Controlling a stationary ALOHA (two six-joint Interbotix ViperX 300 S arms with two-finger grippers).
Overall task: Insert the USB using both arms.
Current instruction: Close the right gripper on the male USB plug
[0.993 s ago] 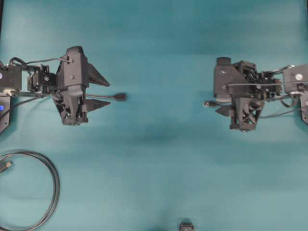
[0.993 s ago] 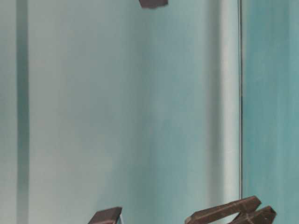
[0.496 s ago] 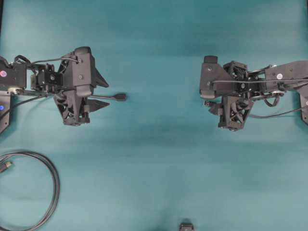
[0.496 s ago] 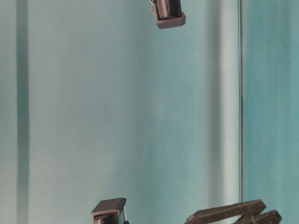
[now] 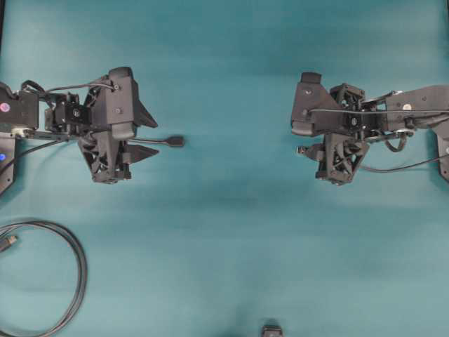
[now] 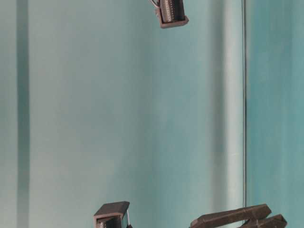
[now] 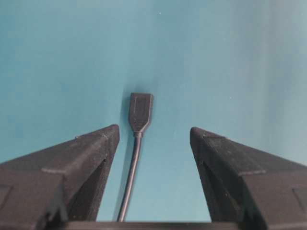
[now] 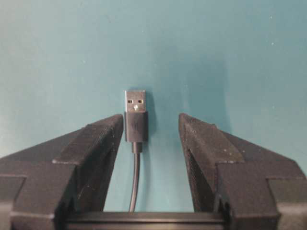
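Observation:
The thin round cable trails loosely behind the black socket, so the robot's left gripper should next grab the socket by the flat sides of its housing (image 5: pixel 175 141).
The USB (image 8: pixel 135 115) is a dark plug with a silvery tip on a thin cable, lying flat on the teal table. It sits between the fingers of my right gripper (image 8: pixel 150 117), close beside the left finger with a gap to the right one. That gripper is open. From overhead the USB (image 5: pixel 302 149) pokes out leftward under the right gripper (image 5: pixel 307 144). My left gripper (image 7: pixel 154 129) is wide open and straddles the thin cable of the black socket (image 7: pixel 141 111). The socket (image 5: pixel 175 141) lies just beyond the left gripper (image 5: pixel 156 137), touched by neither finger.
A thicker looped cable (image 5: pixel 73 267) with a brassy-tipped plug (image 5: pixel 10 241) lies at the lower left. A small dark object (image 5: pixel 271 329) sits at the bottom edge. Bare teal table (image 5: pixel 231 210) separates the two arms.
The right arm has slid left over the USB, its fingers now flanking the plug. The left arm shifted a little to the right, then stayed still. Both cables stayed in place.

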